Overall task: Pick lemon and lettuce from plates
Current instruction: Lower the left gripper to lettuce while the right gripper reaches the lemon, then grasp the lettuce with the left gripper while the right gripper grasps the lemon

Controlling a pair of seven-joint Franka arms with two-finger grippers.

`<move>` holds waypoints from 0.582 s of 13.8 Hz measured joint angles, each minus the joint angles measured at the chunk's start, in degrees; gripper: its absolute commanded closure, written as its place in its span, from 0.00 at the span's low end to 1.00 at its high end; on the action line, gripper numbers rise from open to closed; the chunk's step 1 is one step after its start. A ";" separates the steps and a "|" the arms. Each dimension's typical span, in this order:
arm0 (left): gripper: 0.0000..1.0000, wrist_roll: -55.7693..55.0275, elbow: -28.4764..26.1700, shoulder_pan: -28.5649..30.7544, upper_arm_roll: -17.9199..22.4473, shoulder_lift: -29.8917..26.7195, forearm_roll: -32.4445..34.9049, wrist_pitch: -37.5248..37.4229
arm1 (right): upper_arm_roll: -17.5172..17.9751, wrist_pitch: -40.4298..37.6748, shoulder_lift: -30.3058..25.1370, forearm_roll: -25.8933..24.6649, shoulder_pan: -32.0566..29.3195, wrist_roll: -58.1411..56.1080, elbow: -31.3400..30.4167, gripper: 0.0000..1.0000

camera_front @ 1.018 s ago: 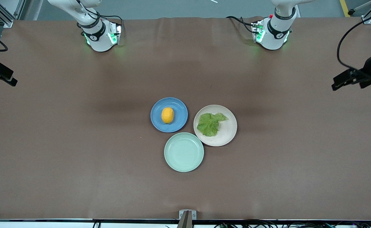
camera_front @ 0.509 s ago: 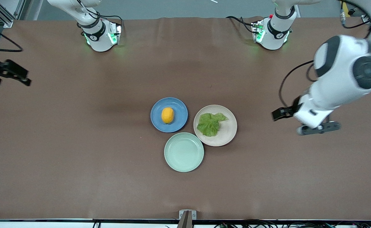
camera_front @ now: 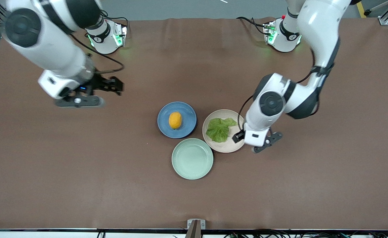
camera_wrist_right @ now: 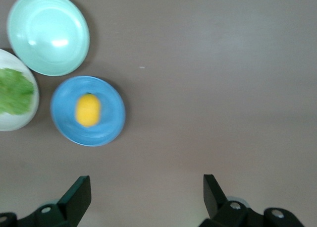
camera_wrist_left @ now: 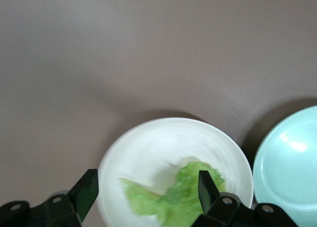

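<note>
My right gripper is going to pick the lemon from the blue plate, so next it needs to grab the lemon by its plump middle (camera_front: 175, 120) (camera_wrist_right: 88, 111).
The lemon (camera_front: 175, 120) lies on the blue plate (camera_front: 187, 114). The lettuce (camera_front: 219, 129) lies flat on the beige plate (camera_front: 222, 146), beside the blue one. My left gripper (camera_front: 254, 138) hangs over the beige plate's rim at the left arm's end. It is open and empty. In the left wrist view its fingers (camera_wrist_left: 88, 187) straddle the lettuce (camera_wrist_left: 183, 202) and plate (camera_wrist_left: 148, 142) from above. My right gripper (camera_front: 81, 94) is open and empty over bare table toward the right arm's end. Its wrist view shows the lemon (camera_wrist_right: 88, 110) and blue plate (camera_wrist_right: 111, 113) well off.
An empty mint-green plate (camera_front: 192, 158) sits nearer the front camera, touching both other plates. It also shows in the left wrist view (camera_wrist_left: 292, 157) and the right wrist view (camera_wrist_right: 48, 33). Brown cloth covers the table (camera_front: 81, 172).
Both arms have swung in from the table's ends. The left gripper has come over the beige plate's rim. The right gripper has moved toward the blue plate. Lemon, lettuce and plates have not moved.
</note>
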 measured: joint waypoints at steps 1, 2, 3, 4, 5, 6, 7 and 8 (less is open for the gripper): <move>0.19 -3.82 0.06 -0.65 -0.02 2.10 0.00 1.30 | -0.01 4.39 0.94 0.72 1.75 2.14 -2.04 0.00; 0.20 -7.71 0.11 -1.38 -0.03 3.84 0.01 1.93 | -0.01 10.04 1.75 1.04 3.62 4.26 -4.86 0.00; 0.23 -11.40 0.16 -2.36 -0.04 5.31 0.03 2.37 | 0.00 16.41 2.65 1.11 5.65 6.72 -8.26 0.00; 0.25 -14.55 0.23 -3.24 -0.05 6.39 0.04 2.85 | 0.00 22.52 3.79 1.12 7.73 8.99 -11.55 0.00; 0.28 -17.53 0.28 -4.07 -0.05 7.16 0.04 3.28 | 0.01 28.12 5.31 1.12 9.80 10.92 -14.36 0.00; 0.34 -19.83 0.32 -4.83 -0.07 7.63 0.04 3.48 | 0.00 32.71 7.20 1.12 11.50 12.20 -16.33 0.00; 0.40 -21.55 0.34 -5.60 -0.07 7.91 0.04 3.48 | -0.01 36.22 9.29 1.12 12.52 12.87 -17.43 0.00; 0.48 -22.83 0.36 -6.21 -0.07 8.08 0.04 3.48 | -0.06 38.90 11.50 1.12 12.99 12.97 -17.84 0.00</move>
